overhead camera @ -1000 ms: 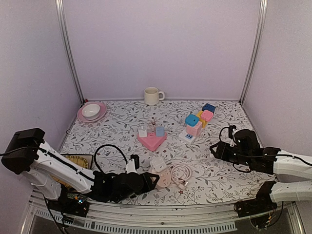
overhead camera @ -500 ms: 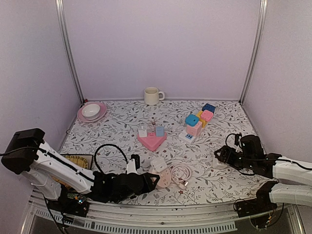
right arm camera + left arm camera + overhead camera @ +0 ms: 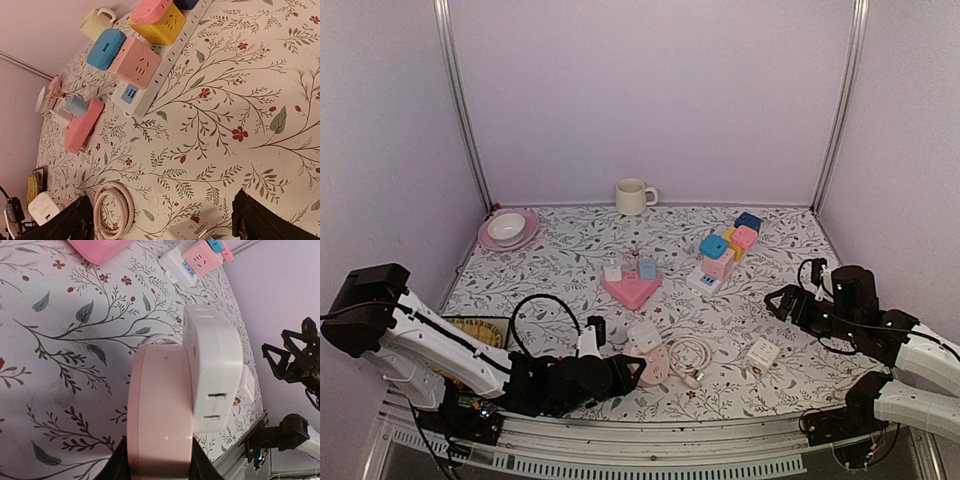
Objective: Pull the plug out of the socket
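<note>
The white block needs to be pulled off, so my right gripper will next grab the white block [image 3: 644, 336] [image 3: 44, 207] across its opposite side edges and stay off the pink socket.
My left gripper [image 3: 632, 372] is shut on the round pink socket [image 3: 160, 410], its fingers on both sides of the socket's near end. A white block [image 3: 212, 370] sits on the socket's top face. A white cube plug [image 3: 761, 354] lies loose on the table, prongs out, right of the socket's coiled pink cable [image 3: 695, 355]. My right gripper [image 3: 778, 302] is open and empty, above and behind that plug. In the right wrist view the plug [image 3: 192, 231] shows at the bottom edge between the spread fingers [image 3: 70, 222].
A pink triangular socket [image 3: 632, 288] with a white and a blue plug sits mid-table. A white power strip [image 3: 725, 252] with coloured cubes lies behind the right gripper. A mug [image 3: 633, 196] and a pink plate [image 3: 508, 230] with a bowl stand at the back.
My right gripper lowered the white cube plug to the table, let go of it and drew back up to the right. The left gripper and pink socket have not moved.
</note>
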You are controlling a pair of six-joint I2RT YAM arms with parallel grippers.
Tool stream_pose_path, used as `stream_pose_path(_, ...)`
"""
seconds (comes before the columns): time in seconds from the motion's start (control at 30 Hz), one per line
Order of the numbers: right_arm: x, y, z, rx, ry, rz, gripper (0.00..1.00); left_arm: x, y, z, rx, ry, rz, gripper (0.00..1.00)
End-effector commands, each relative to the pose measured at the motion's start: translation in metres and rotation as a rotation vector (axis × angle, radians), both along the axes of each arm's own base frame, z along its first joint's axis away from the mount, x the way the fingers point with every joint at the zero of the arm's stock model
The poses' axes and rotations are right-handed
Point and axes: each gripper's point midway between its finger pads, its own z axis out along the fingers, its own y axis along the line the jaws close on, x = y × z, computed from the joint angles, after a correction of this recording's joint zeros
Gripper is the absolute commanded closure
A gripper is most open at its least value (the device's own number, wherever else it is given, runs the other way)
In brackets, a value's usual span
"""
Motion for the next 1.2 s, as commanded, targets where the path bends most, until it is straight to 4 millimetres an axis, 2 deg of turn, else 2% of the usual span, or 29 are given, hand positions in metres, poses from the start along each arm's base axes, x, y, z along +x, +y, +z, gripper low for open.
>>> stream_pose_path(0.0, -0.012, 0.018, 0.021, 0.009, -0.036, 0.115, 0.01, 0.0, 0.008, 0.0, 0.05, -0.056, -0.008, 1.0)
stream_pose_path(0.13, -0.026, 0.047, 0.036, 0.036, -0.079, 0.226, 0.01, -0.001, 0.003, 0.007, 0.028, -0.078, -0.034, 1.0)
stream_pose_path(0.33, -0.06, 0.115, 0.058, 0.052, -0.14, 0.427, 0.01, -0.002, -0.007, 0.016, 0.006, -0.109, -0.069, 1.0)
stream_pose_path(0.6, -0.094, 0.206, 0.049, -0.16, -0.206, 0.584, 0.01, -0.008, -0.023, 0.027, 0.002, -0.155, -0.137, 1.0)
stream_pose_path(0.7, -0.097, 0.232, 0.05, -0.206, -0.23, 0.611, 0.01, -0.011, -0.026, 0.032, 0.0, -0.172, -0.157, 1.0)
stream_pose_path(0.83, -0.093, 0.246, 0.044, -0.222, -0.23, 0.614, 0.01, -0.015, -0.029, 0.039, 0.0, -0.196, -0.176, 1.0)
stream_pose_path(1.03, -0.087, 0.249, 0.039, -0.257, -0.242, 0.599, 0.0, -0.022, -0.036, 0.052, -0.012, -0.242, -0.207, 1.0)
stream_pose_path(1.17, -0.087, 0.249, 0.032, -0.265, -0.227, 0.612, 0.04, -0.025, -0.039, 0.057, -0.023, -0.261, -0.214, 1.0)
